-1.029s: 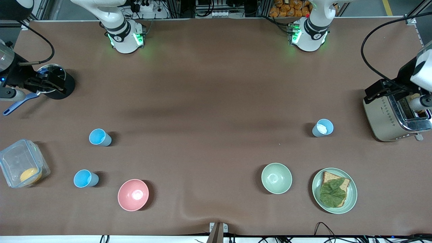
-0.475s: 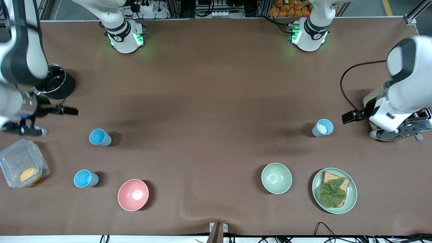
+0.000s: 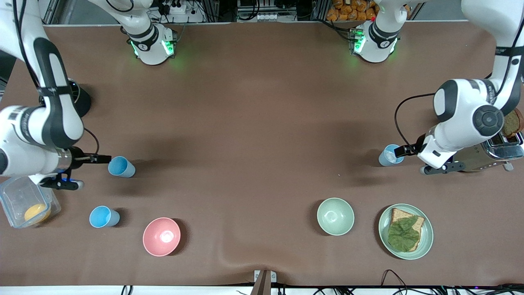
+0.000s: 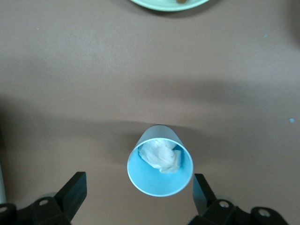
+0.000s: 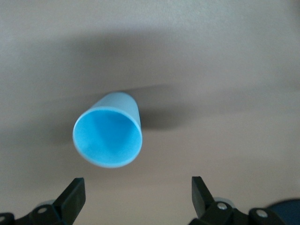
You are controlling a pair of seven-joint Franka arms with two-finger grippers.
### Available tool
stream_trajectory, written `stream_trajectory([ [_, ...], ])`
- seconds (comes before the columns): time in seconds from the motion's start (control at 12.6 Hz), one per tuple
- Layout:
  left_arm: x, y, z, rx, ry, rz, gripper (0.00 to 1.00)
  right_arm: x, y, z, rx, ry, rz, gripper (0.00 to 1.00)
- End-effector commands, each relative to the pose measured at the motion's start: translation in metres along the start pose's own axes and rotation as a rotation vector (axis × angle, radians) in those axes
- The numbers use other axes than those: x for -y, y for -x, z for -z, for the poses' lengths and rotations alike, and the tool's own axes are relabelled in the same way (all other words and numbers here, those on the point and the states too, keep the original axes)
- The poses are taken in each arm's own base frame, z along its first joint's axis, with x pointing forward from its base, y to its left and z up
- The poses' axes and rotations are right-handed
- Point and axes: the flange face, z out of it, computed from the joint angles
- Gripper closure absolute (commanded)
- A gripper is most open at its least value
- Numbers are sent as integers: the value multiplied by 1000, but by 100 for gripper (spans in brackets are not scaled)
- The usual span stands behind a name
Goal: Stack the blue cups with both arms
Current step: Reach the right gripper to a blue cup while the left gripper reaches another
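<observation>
The sky-blue cup needs to be stacked into the paler cup (image 3: 390,155), so the robot's right gripper should grab the sky-blue cup by its rim next.
Three blue cups stand upright on the brown table. A sky-blue cup (image 3: 121,166) is at the right arm's end, and another sky-blue cup (image 3: 104,216) stands nearer the camera. A paler cup (image 3: 391,155) with crumpled white paper inside is at the left arm's end. My right gripper (image 3: 100,158) is open beside the first cup (image 5: 108,136), which lies just ahead of its fingers (image 5: 75,193), not between them. My left gripper (image 3: 403,150) is open at the paler cup (image 4: 160,166), whose rim sits just between its fingers (image 4: 202,187).
A pink bowl (image 3: 161,236) and a pale green bowl (image 3: 335,216) sit near the front edge. A green plate (image 3: 425,241) holds bread and lettuce. A toaster (image 3: 487,159) is under the left arm. A clear box (image 3: 16,192) and a black pot (image 3: 80,100) are by the right arm.
Both arms have swung in from the table's ends, away from the pot and the toaster. Each open gripper has come down to a blue cup.
</observation>
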Motion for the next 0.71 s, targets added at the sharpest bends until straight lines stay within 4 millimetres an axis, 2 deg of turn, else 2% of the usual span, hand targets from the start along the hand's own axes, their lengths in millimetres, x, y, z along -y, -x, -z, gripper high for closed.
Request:
stream_trajectory([
  [0.0, 25, 3, -22, -13, -3, -41, 0, -15, -14, -24, 19, -14, -1, 0],
  [0.24, 30, 5, -47, -10, 4, -51, 0, -21, -29, -61, 18, -23, -5, 0],
  [0.4, 27, 6, -51, -5, 5, -59, 1, -17, -33, -75, 24, -32, -4, 0],
  [0.55, 27, 8, -62, 9, 8, -58, 12, -10, -34, -82, 28, -33, 3, 0],
  [0.63, 26, 11, -68, 9, 9, -65, 19, -9, -35, -85, 28, -33, 3, 31],
])
